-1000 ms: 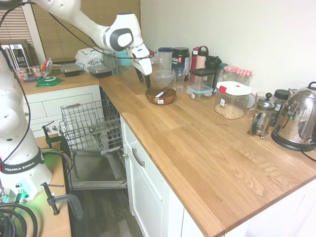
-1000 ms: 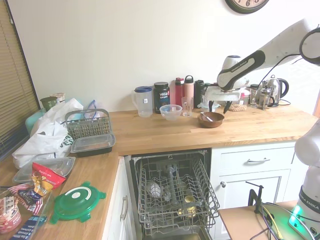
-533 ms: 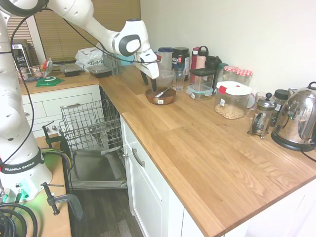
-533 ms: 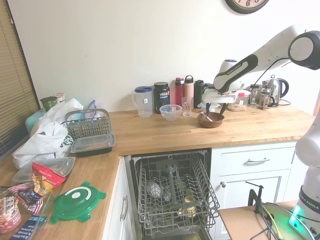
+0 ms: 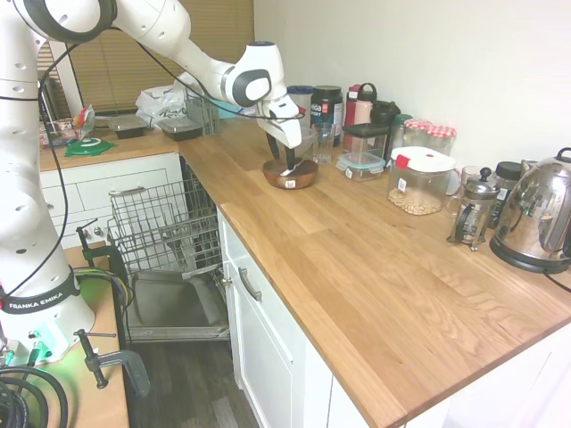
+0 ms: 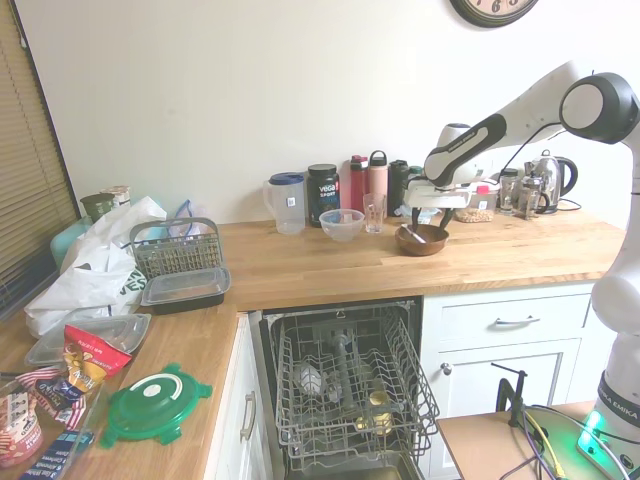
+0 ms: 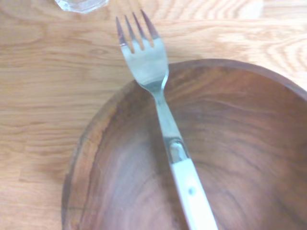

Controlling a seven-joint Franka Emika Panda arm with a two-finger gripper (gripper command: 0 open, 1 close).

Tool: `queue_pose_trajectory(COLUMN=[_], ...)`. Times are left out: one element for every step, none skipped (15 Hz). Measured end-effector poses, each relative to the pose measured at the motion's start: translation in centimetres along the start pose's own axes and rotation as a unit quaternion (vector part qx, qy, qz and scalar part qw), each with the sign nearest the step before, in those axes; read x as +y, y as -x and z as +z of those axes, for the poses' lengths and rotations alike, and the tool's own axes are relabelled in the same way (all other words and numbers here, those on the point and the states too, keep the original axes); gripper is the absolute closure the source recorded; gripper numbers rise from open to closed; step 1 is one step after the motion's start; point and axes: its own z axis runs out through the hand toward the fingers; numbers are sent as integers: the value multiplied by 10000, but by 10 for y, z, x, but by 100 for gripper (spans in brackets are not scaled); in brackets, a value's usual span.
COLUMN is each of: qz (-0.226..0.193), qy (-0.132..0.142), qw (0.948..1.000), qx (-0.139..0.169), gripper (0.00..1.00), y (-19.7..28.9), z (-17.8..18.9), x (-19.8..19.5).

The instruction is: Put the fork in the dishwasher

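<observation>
I will next grab the fork's white handle [image 7: 192,191] with my gripper to put the fork in the dishwasher, as its pointed tines stick out over the bowl's rim.
The fork [image 7: 165,120], with silver tines and a white handle, lies in the brown wooden bowl [image 7: 249,143], its tines resting over the rim. The bowl [image 5: 291,176] stands on the wooden counter near the back wall, with the fork [image 5: 289,168] showing as a pale sliver inside it. My gripper [image 5: 282,159] hangs just above the bowl [image 6: 421,241], open, its fingers on either side of the fork [image 6: 412,234] and pointing down. The dishwasher is open below the counter, with its wire rack [image 5: 165,223] pulled out over the dropped door [image 5: 178,308]. The rack [image 6: 350,380] holds a few items.
A clear glass bowl [image 5: 294,140] and a drinking glass [image 6: 373,212] stand right behind the wooden bowl. Bottles, jars, a lidded container [image 5: 419,178], a French press [image 5: 473,209] and a kettle [image 5: 535,214] line the wall. A cutlery basket [image 6: 177,247] sits on the left counter.
The arm has shifted slightly over the wooden bowl and lowered. The open gripper now hangs just over the fork. The fork and bowl have not moved.
</observation>
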Motion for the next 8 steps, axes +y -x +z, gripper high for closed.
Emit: queue_pose_trajectory(qz=[-42,-61,-65,-60,-54,-42,-38,-34], qy=[44,105,166,225,286,332,358,377], qw=[10000,9999,9998,9997,9995,9994,9992,9991], qx=[26,32,3,-46,-91,-129,-156,-172], gripper=[100,100,100,100,100,100,100,100], y=[0,0,0,-2,-4,-7,-10,-11], z=[2,5,10,16,23,30,36,42], x=[-5,-9,-14,-18,-22,-26,-30,-32])
